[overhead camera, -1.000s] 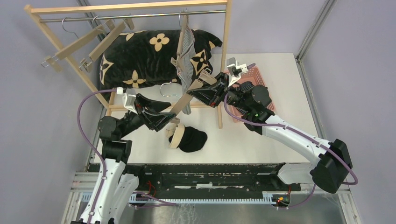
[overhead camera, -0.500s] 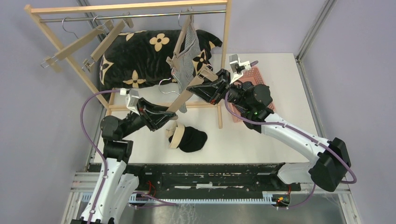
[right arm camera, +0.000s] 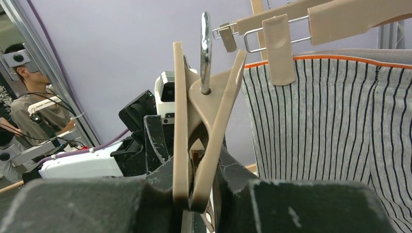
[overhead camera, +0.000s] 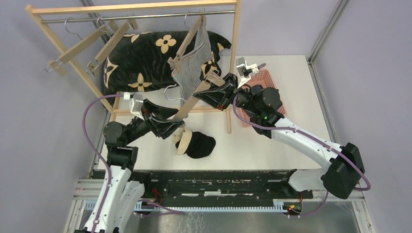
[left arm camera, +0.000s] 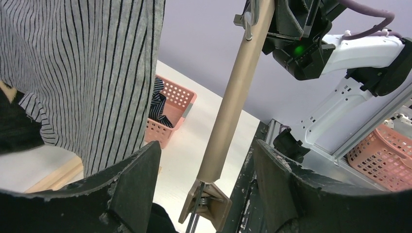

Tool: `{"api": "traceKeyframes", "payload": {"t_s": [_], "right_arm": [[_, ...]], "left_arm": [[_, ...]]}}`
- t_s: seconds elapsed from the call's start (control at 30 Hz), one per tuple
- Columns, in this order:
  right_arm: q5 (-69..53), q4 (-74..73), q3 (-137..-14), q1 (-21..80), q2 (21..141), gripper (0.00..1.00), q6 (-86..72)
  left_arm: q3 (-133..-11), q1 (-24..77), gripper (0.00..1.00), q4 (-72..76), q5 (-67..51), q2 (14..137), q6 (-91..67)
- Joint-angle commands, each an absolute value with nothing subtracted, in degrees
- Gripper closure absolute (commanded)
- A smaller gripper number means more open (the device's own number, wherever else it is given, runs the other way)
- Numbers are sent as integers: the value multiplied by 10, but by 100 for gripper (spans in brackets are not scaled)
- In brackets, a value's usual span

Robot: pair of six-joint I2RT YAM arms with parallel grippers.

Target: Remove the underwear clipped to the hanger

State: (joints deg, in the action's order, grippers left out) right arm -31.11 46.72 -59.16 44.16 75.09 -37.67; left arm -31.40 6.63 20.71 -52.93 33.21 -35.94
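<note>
The left gripper grabs the bare hanger's bar beside its end clip (left arm camera: 210,206) next, leaving the hook free to hang on the rail.
My right gripper (overhead camera: 210,93) is shut on the neck of a bare tan clip hanger (overhead camera: 194,99), just below its metal hook (right arm camera: 205,48); the hanger slopes down to the left. My left gripper (overhead camera: 175,122) is open, with its jaws either side of the hanger's lower bar (left arm camera: 233,107), not touching it. The end clip (left arm camera: 210,206) is empty. The grey-white striped underwear (overhead camera: 194,60) hangs clipped to another hanger on the rail; it also shows in the right wrist view (right arm camera: 330,136). The black cap (overhead camera: 200,144) lies on the table. The navy striped underwear (left arm camera: 158,104) lies in a pink basket (left arm camera: 177,94).
A wooden rack (overhead camera: 236,48) with a metal rail stands at the back, with two bare hangers (overhead camera: 92,41) at its left. A black cushion with tan flowers (overhead camera: 141,53) lies behind it. The pink basket (overhead camera: 270,77) sits under the right arm.
The striped underwear and its hanger have swung up and left on the rail. The left gripper has shifted slightly right toward the held hanger's lower end. The right gripper keeps its hold.
</note>
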Motion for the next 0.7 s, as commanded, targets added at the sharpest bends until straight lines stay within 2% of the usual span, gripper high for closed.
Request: {"api": "traceKeyframes", "payload": {"t_s": [0.0, 0.07, 0.23, 0.37, 0.4, 0.43, 0.5, 0.53, 0.67], "right_arm": [[-328, 491, -620, 444, 745, 99, -379], [-329, 491, -621, 443, 745, 99, -381], [-331, 493, -624, 445, 748, 99, -385], [-331, 498, -629, 445, 757, 99, -389], [-331, 496, -630, 445, 759, 99, -390], [-332, 495, -634, 445, 763, 99, -391], [-336, 494, -638, 446, 771, 99, -396], [-338, 493, -640, 446, 777, 99, -396], [-339, 473, -639, 446, 782, 99, -385]], "left_arm": [[-325, 69, 25, 230, -535, 336, -367], [-325, 68, 28, 231, -535, 338, -366], [-329, 68, 50, 234, -542, 342, -367], [-329, 68, 56, 234, -546, 344, -368], [-329, 68, 60, 235, -550, 344, -369], [-330, 68, 69, 237, -552, 344, -369], [-331, 68, 94, 238, -555, 343, -369], [-331, 68, 97, 238, -554, 341, -369], [-335, 68, 97, 238, -558, 331, -374]]}}
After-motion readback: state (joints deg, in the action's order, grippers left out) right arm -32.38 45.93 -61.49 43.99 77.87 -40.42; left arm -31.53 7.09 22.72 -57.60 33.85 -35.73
